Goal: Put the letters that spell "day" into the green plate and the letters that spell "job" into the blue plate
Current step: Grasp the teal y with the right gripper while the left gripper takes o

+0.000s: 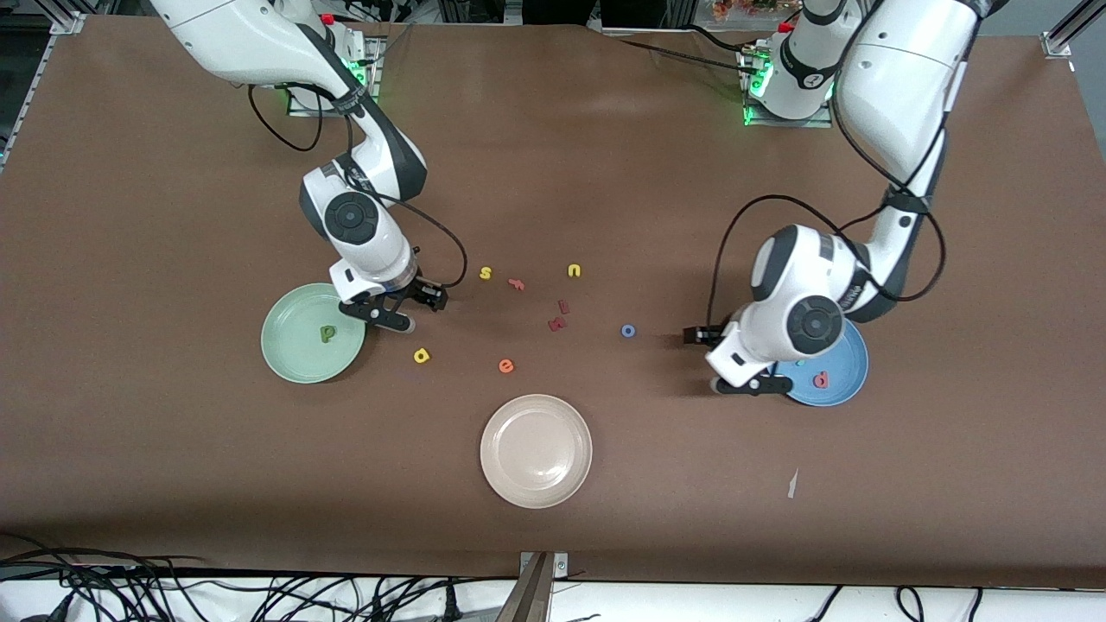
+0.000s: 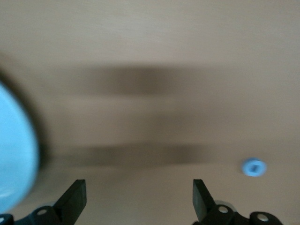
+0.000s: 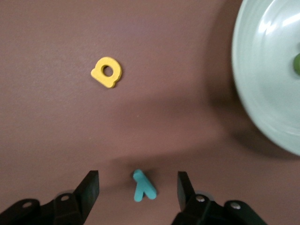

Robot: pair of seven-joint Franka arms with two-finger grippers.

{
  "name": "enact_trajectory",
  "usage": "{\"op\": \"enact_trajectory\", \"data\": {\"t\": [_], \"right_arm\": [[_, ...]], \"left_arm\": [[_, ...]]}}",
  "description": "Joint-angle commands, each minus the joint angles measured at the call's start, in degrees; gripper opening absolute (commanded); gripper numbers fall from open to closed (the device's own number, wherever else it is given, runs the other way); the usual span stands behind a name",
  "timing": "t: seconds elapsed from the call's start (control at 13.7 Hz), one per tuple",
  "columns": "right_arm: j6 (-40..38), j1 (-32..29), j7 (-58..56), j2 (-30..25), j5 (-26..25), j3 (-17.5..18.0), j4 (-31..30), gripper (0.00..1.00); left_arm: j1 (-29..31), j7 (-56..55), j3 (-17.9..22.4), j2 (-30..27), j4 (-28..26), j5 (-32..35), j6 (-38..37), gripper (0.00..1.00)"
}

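The teal "y" is below my fingers with shadowed tabletop showing in between, so my right gripper needs to lower before it closes on the teal "y".
The green plate holds an olive-green letter. Beside its rim, my right gripper stands open low over the table. A teal "y" lies flat on the table below its fingers, touching neither. The yellow bowl-and-stem letter lies close by. The blue plate holds a salmon-red letter. My left gripper is wide open and empty at that plate's edge. The blue "o" lies on the table.
A beige plate sits nearest the front camera. An orange "e", yellow "s", yellow "u" and several red letters are scattered mid-table.
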Motion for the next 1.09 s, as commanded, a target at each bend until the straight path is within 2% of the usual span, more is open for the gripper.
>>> {"op": "enact_trajectory", "data": {"t": [0.0,0.22,0.36,0.58,0.88,1.02], "right_arm": [[2.97,0.4,1.08,0.03,0.26,-0.03,-2.26,0.76],[6.75,0.4,0.99,0.03,0.09,-0.03,-5.43,0.76],[7.99,0.49,1.08,0.03,0.09,-0.12,-6.31,0.75],[8.08,0.49,0.99,0.03,-0.17,-0.03,-6.93,0.65],[10.0,0.49,0.99,0.29,-0.44,-0.12,-7.89,0.58],[10.98,0.49,0.82,0.47,-0.61,-0.12,-8.42,0.56]], "left_arm": [[-2.16,-0.31,-0.16,0.01,-0.85,-2.48,4.3,1.0],[-5.5,-3.63,0.02,-0.08,-1.21,-1.96,6.41,1.0],[-7.61,-6.37,0.02,0.1,-2.69,-1.87,10.44,1.0],[-9.72,-8.13,0.19,0.53,-6.21,-1.87,17.04,1.0],[-10.7,-11.9,0.11,1.94,-6.13,4.44,17.15,0.99],[-11.4,-12.53,0.11,2.64,-5.69,4.81,17.15,0.97]]}}
